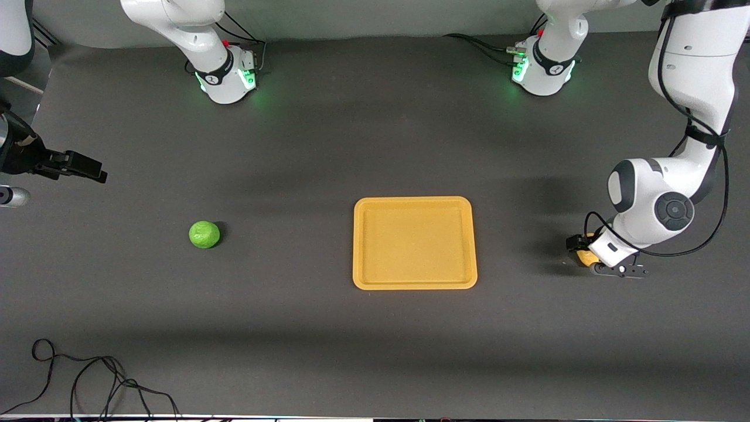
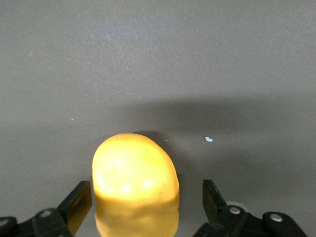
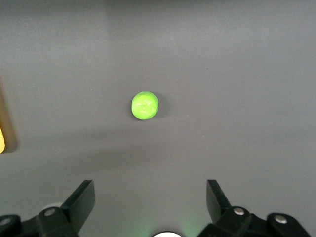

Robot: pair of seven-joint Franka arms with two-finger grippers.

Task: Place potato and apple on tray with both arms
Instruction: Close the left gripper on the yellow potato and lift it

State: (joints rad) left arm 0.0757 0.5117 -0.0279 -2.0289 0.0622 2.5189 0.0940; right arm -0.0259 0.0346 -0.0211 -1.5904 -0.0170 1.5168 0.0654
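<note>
I should close my left gripper on the potato, since its fingers are down at the table on either side of the potato in the left wrist view.
The potato [image 1: 583, 258] lies on the dark table at the left arm's end, beside the tray [image 1: 415, 281]. My left gripper [image 1: 593, 258] is down around it; in the left wrist view the potato [image 2: 136, 173] sits between the open fingers [image 2: 79, 202] with a gap on each side. The apple [image 1: 204, 234] lies on the table toward the right arm's end. My right gripper [image 1: 82, 169] hangs open and empty in the air at that end of the table; its wrist view shows the apple [image 3: 145, 105] well ahead of the gripper [image 3: 150, 197]. The tray holds nothing.
A loose black cable [image 1: 88, 381] lies near the front edge at the right arm's end. A grey object [image 1: 12, 196] pokes in at that same edge. The tray's rim [image 3: 2, 133] shows at the edge of the right wrist view.
</note>
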